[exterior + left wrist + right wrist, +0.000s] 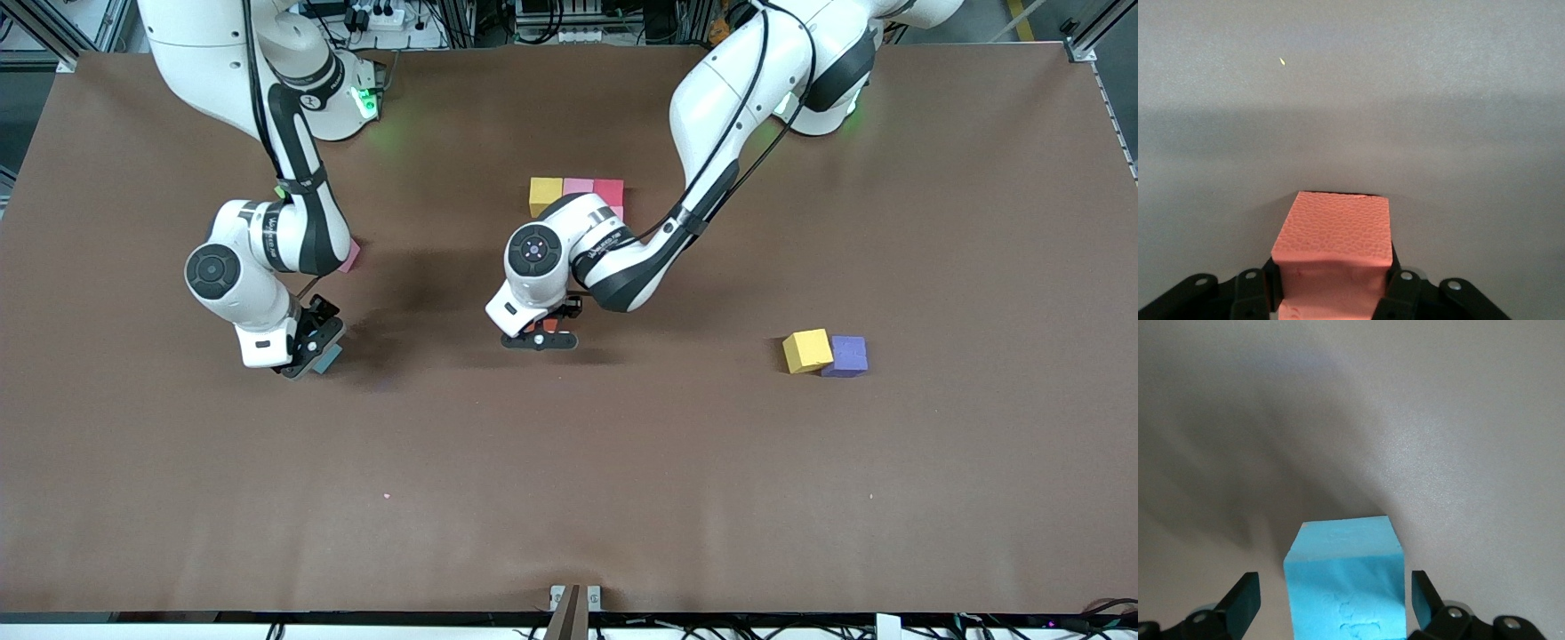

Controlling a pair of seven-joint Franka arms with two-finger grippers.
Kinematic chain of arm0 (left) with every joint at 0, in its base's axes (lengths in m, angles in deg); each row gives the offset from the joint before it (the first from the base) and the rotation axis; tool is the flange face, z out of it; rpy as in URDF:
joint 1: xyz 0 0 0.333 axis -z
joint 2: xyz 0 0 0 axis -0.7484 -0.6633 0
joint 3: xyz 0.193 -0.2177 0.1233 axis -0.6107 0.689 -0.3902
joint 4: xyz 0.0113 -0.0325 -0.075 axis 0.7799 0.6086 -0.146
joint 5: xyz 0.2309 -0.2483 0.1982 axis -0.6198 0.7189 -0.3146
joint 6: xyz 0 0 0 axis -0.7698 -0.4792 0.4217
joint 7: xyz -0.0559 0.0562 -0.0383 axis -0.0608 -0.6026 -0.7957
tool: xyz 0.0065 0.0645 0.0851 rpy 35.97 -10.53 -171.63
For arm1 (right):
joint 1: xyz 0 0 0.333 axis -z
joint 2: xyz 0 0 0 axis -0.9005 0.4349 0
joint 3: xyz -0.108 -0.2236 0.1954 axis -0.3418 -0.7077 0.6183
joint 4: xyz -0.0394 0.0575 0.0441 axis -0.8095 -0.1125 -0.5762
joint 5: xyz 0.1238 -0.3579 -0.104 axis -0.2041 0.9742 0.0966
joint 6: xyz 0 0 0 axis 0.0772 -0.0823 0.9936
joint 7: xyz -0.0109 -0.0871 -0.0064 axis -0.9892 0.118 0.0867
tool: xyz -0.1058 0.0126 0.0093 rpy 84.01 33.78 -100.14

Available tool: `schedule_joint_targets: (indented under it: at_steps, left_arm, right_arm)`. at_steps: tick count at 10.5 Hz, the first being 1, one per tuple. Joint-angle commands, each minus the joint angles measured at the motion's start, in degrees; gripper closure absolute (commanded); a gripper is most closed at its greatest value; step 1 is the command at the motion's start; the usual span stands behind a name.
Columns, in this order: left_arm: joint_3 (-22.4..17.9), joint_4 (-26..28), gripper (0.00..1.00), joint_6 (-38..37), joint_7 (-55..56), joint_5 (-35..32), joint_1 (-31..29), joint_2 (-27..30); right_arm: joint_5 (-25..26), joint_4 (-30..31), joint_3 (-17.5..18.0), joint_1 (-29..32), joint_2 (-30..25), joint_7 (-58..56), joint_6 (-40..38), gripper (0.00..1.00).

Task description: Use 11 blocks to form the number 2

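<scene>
My left gripper is ready to open, because in the left wrist view the orange block's lower edge (1343, 194) rests on the tabletop, so the orange block would stay there.
My left gripper (539, 339) (1333, 275) is shut on an orange block (1335, 223) (551, 326), held low over the middle of the table. Near the robots' bases lies a row of yellow block (545, 195), pink block (578, 186) and red block (609, 189). Another pink one (617, 213) peeks out under the left arm. My right gripper (311, 351) (1333, 590) is open around a light blue block (1341, 550) (328, 360) on the table, a gap on each side. Beside the right arm a pink block (350, 258) is half hidden.
A yellow block (806, 350) and a purple block (845, 356) touch each other toward the left arm's end of the table. The brown table (569, 498) stretches bare between the grippers and the front camera.
</scene>
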Motion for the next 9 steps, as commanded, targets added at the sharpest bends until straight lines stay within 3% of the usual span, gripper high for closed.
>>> schedule_joint_targets:
  at_steps: [1,2,3,4,5,6,9]
  left_arm:
    - [-1.3,-1.7,1.00,0.5,-1.3,1.6,1.6,-2.5]
    - [-1.5,-1.7,1.00,0.7,-1.4,1.6,1.6,-3.0]
    - [-1.5,-1.7,0.93,1.7,-1.3,1.6,1.6,-3.1]
    - [-1.6,-1.7,0.76,2.6,-1.2,1.6,1.6,-3.2]
    - [-1.6,-1.7,0.08,3.4,-1.1,1.6,1.7,-3.2]
    - [-1.6,-1.7,0.00,3.9,-1.0,1.6,1.6,-3.4]
    - [-1.6,-2.2,0.00,4.0,0.4,1.6,1.5,-1.5]
  right_arm:
    - [-1.3,0.7,0.3,0.7,-0.1,-1.7,1.1,0.00]
    - [-1.3,0.7,0.3,0.7,-0.1,-1.9,1.2,0.00]
    - [-1.3,0.7,0.3,0.8,0.0,-2.1,1.2,0.00]
    - [-1.3,0.7,0.3,1.3,0.0,-2.4,1.2,0.00]
    - [-1.3,0.7,0.3,1.4,0.1,-2.5,1.2,0.00]
    - [-1.3,0.8,0.3,1.4,0.2,-2.6,1.8,0.00]
    - [-1.5,0.7,0.4,1.4,0.5,-2.6,2.2,0.00]
